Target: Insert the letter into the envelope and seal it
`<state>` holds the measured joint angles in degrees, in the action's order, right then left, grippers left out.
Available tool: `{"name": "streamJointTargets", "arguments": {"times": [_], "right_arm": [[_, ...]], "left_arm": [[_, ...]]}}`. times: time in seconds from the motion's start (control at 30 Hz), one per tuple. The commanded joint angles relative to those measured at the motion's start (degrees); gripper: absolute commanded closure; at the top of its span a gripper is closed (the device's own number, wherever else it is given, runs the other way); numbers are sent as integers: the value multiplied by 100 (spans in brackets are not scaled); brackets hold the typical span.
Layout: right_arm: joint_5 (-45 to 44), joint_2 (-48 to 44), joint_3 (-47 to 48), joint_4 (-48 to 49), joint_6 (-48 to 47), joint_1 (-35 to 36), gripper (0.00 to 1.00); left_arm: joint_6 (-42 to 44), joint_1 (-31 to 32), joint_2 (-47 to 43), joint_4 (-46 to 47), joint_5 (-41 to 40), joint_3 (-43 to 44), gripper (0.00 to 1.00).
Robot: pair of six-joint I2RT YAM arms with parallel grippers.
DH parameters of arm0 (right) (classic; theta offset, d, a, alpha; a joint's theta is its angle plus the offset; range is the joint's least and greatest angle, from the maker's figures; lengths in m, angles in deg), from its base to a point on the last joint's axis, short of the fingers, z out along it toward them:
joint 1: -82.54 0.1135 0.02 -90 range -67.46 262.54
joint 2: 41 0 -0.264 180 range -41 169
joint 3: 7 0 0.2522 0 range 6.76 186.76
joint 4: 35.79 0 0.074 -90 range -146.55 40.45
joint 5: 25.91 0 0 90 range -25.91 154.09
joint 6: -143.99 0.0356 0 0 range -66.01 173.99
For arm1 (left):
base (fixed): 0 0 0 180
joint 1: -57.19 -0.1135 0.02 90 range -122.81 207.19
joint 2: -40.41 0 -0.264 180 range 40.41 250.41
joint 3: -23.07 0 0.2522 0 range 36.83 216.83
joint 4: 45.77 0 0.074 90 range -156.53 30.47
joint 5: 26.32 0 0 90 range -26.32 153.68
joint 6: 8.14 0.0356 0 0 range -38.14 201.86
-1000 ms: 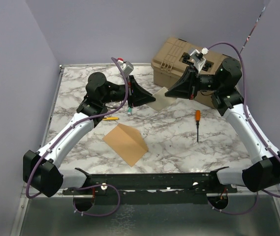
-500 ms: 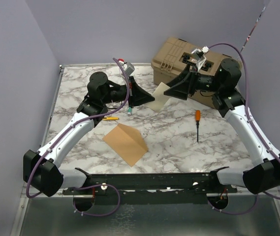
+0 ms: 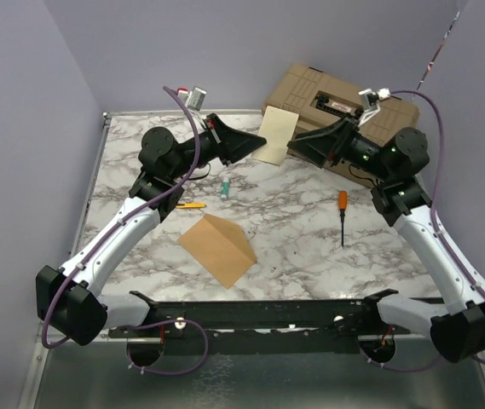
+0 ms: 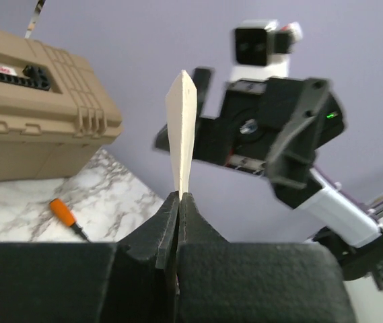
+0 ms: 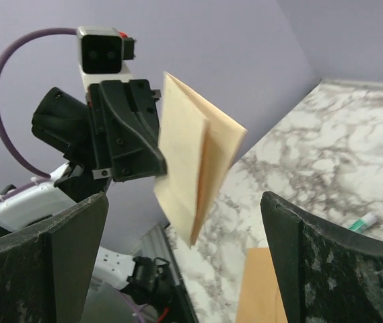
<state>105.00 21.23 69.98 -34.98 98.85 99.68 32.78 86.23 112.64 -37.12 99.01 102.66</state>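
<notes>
The letter's far edge should stay free to go into the envelope [image 3: 218,249], so my right gripper will grip the folded letter by the edge opposite my left gripper next.
The letter [image 3: 275,135], a pale tan folded sheet, hangs in the air near the back of the table. My left gripper [image 3: 253,141] is shut on its left edge. The left wrist view shows the letter [image 4: 181,131] edge-on, rising from the closed left gripper [image 4: 179,199]. My right gripper [image 3: 297,146] is wide open just right of the sheet, holding nothing. In the right wrist view the letter [image 5: 190,165] floats ahead, between the spread fingers [image 5: 43,269]. The kraft-brown envelope [image 3: 218,249] lies on the marble with its flap raised, apart from both grippers.
A tan plastic case [image 3: 327,98] stands at the back right, behind the right arm. An orange-handled screwdriver [image 3: 342,204] lies right of centre. A small green tube [image 3: 225,188] and a yellow pen [image 3: 193,205] lie near the left arm. Purple walls close in left and back.
The right gripper opened, let go of the letter and shifted a little up and toward the back. The left arm lifted the letter up and toward the back wall, keeping its grip.
</notes>
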Motion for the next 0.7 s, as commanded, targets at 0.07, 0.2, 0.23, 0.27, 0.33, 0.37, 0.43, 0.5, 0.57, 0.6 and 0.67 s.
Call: {"name": "streamJointTargets", "arguments": {"times": [0.07,0.2,0.23,0.27,0.33,0.37,0.43,0.5,0.57,0.6,0.67], "right_arm": [[76,661,-86,1306,1280,298,0],[122,801,-263,2289,1990,298,20],[160,840,-320,2591,2171,298,29],[212,895,-354,2863,2350,298,38],[331,1010,-392,3295,2599,298,54],[375,1062,-379,3369,2662,298,59],[461,1125,-326,3341,2660,305,62],[507,1153,-276,3213,2570,307,64],[540,1174,-169,2933,2370,311,65],[528,1183,-129,2787,2262,315,69],[465,1200,-64,2515,2111,313,85]], "left_arm": [[-893,69,95,687,-356,36,100],[-1053,67,116,806,-356,10,100],[-1056,71,116,815,-352,-5,100],[-1040,68,112,817,-358,-26,100],[-1034,67,101,817,-413,-81,100],[-1033,71,99,817,-427,-105,100],[-1032,69,104,817,-438,-134,100],[-1022,67,107,817,-449,-146,100],[-991,68,99,817,-464,-172,100],[-983,67,94,817,-472,-193,100],[-973,68,90,817,-490,-252,100]]}}
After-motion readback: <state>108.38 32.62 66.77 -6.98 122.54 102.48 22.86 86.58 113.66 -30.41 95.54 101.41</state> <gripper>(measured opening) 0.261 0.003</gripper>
